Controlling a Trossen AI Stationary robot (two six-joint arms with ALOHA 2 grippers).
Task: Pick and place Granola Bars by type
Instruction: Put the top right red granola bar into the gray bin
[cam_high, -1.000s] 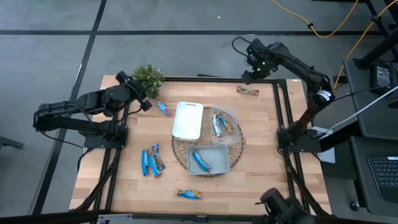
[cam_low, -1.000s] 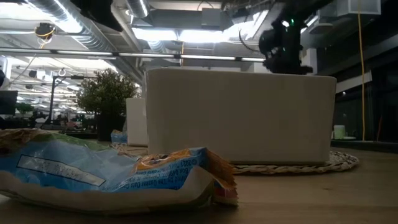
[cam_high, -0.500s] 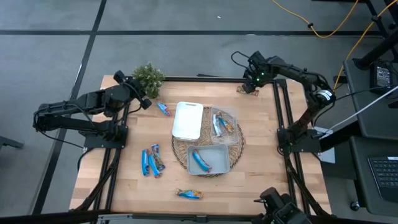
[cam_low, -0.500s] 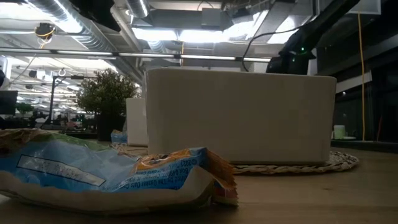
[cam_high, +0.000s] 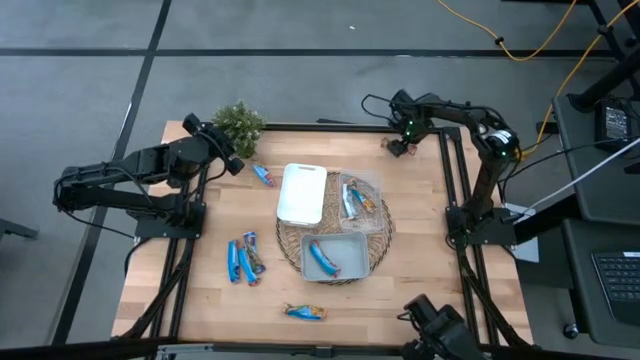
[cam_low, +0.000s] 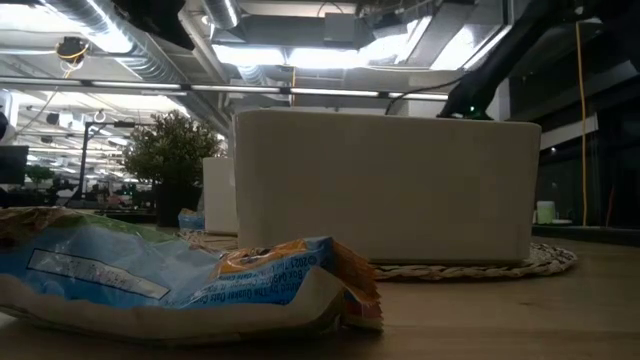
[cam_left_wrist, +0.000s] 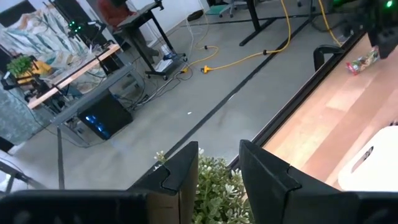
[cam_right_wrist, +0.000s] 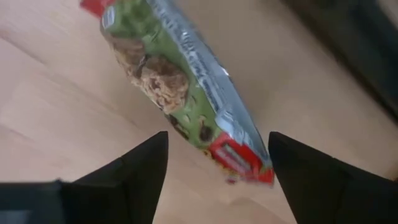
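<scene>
My right fingers beside the green bar's red end (cam_right_wrist: 239, 155) in the right wrist view should close and would hold the bar.
A green bar with red ends (cam_right_wrist: 186, 81) lies flat on the wood at the table's far right corner (cam_high: 386, 145). My right gripper (cam_right_wrist: 217, 180) (cam_high: 400, 146) hangs low over it, open, one finger on either side of the bar's red end (cam_right_wrist: 242, 163) without touching. Blue bars lie on the table: one near the plant (cam_high: 262, 174), a few at the left (cam_high: 241, 260), one by the near edge (cam_high: 303, 312) (cam_low: 180, 280). More sit in a clear tray and a grey one. My left gripper (cam_high: 236, 166) (cam_left_wrist: 219, 171) waits part open beside the plant.
A white rectangular tray (cam_high: 302, 193) and the clear and grey trays rest on a round woven mat (cam_high: 383, 245) at the table's middle. A small potted plant (cam_high: 238, 124) stands at the far left corner. The grey tray (cam_low: 385, 190) blocks the low view of the right gripper.
My right gripper has come down from above the far edge and moved a little toward the near edge, ending low over the green bar at the far right corner. In the low view it has dropped out of sight behind the grey tray.
</scene>
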